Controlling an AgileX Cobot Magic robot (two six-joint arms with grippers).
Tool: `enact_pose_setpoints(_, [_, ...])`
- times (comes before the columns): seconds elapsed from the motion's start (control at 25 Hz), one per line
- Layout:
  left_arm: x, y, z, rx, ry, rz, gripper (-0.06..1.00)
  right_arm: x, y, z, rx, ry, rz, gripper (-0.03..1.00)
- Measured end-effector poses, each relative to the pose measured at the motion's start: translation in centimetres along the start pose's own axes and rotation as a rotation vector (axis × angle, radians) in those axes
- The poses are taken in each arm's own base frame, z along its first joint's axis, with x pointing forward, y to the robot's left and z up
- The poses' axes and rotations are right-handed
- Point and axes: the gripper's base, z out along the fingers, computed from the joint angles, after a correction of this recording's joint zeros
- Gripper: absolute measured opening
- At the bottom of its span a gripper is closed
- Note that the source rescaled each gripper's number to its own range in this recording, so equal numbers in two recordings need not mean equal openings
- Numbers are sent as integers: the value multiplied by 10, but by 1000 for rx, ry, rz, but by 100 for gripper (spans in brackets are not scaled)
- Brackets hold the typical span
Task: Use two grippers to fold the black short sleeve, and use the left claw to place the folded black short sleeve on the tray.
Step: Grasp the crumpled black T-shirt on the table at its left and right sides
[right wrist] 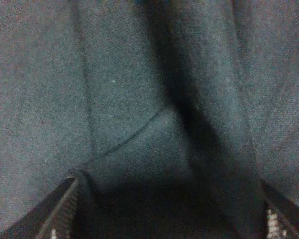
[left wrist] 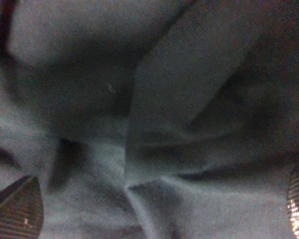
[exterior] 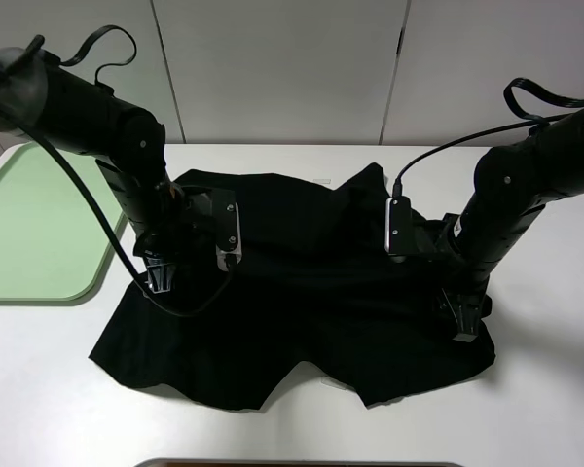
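Observation:
The shirt lies slack around a raised crease [left wrist: 127,186], so my left gripper next needs to grip that crease between its open fingers to fold the shirt.
The black short sleeve [exterior: 302,292] lies spread and rumpled on the white table [exterior: 545,409]. My left claw [exterior: 161,277] is pressed down onto its left part, near the edge facing the tray. In the left wrist view the left claw [left wrist: 158,205] is open, both fingertips [left wrist: 17,209] wide apart over creased cloth. My right gripper [exterior: 464,319] is down on the shirt's right edge. In the right wrist view the right gripper [right wrist: 172,219] has its fingers [right wrist: 60,209] apart, with a raised fold of fabric between them. The pale green tray [exterior: 29,224] sits at the far left.
The tray touches the table's left edge, close beside the left arm. A dark object [exterior: 302,464] shows at the front edge of the table. Pale wall panels [exterior: 273,68] close off the back.

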Motion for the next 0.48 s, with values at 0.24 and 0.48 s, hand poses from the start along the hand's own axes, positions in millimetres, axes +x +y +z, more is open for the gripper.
enact_pose_setpoints(0.24, [-1, -4, 17, 52, 0, 21, 97, 0, 0, 0, 0, 0, 0, 64])
enact_pose_setpoints(0.48, [-4, -4, 18, 62, -15, 33, 95, 0, 0, 0, 0, 0, 0, 64])
